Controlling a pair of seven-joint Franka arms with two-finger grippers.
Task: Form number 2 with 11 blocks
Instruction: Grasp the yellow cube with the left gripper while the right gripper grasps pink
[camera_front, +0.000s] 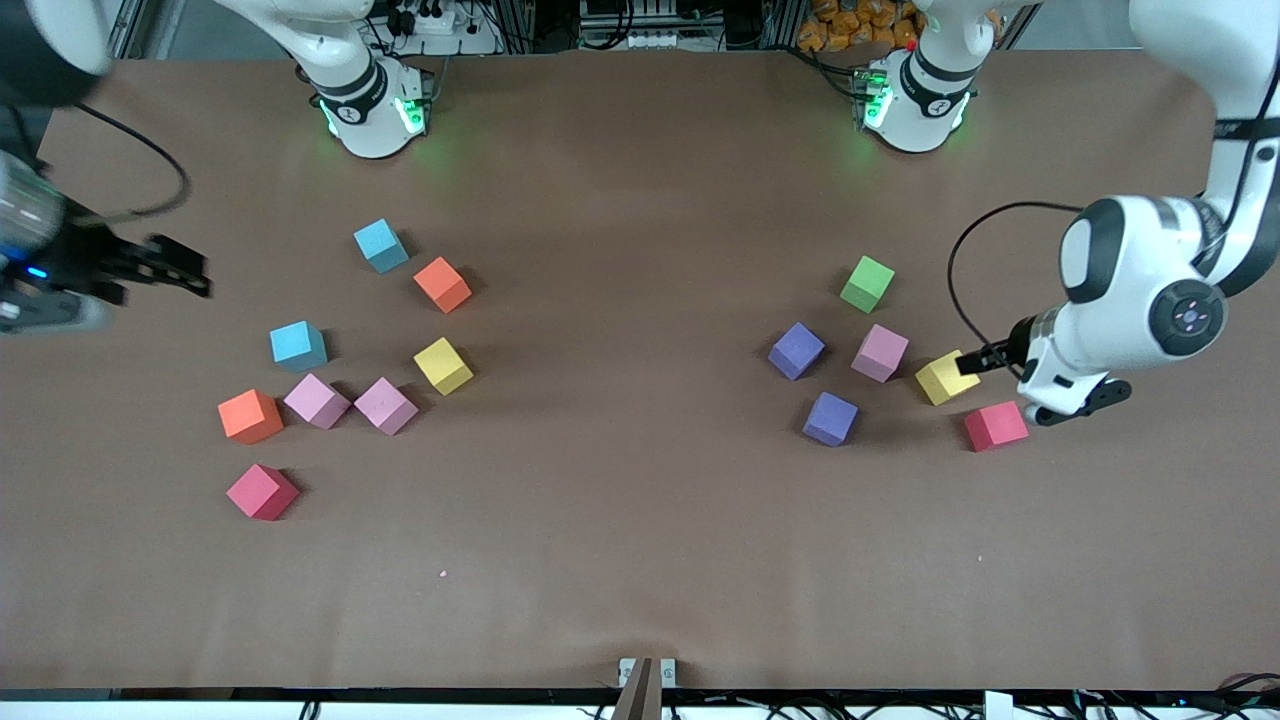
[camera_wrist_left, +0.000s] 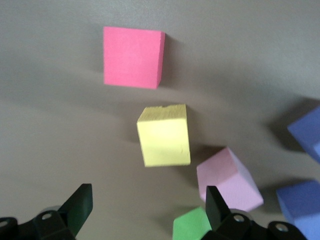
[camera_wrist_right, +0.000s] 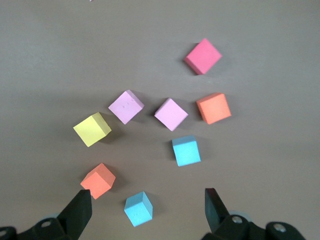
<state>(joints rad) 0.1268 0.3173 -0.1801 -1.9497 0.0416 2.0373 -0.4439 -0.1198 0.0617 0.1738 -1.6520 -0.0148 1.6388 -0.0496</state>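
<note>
I should start forming the number 2 next, so my left gripper should grab the yellow block (camera_wrist_left: 164, 135) by two opposite sides.
Two groups of blocks lie on the brown table. Toward the right arm's end are two orange (camera_front: 442, 284) (camera_front: 250, 416), a yellow (camera_front: 443, 365), two pink (camera_front: 317, 400) (camera_front: 386, 405) and a red one (camera_front: 262, 491). Toward the left arm's end are green (camera_front: 867, 284), pink (camera_front: 880, 352), two purple (camera_front: 796, 350) (camera_front: 830, 418), yellow (camera_front: 945, 378) and red (camera_front: 996, 426). My left gripper (camera_front: 1038, 385) (camera_wrist_left: 145, 210) hangs open beside that yellow block (camera_wrist_left: 164, 135), not touching it. My right gripper (camera_front: 192, 274) (camera_wrist_right: 147, 210) is open and empty, high over the table's edge at its own end.
Two light-blue cubes (camera_front: 381, 245) (camera_front: 298, 346) sit among the group at the right arm's end; one (camera_wrist_right: 138, 208) shows far below the right fingers. The left arm's black cable (camera_front: 955, 290) loops above the table near the green block.
</note>
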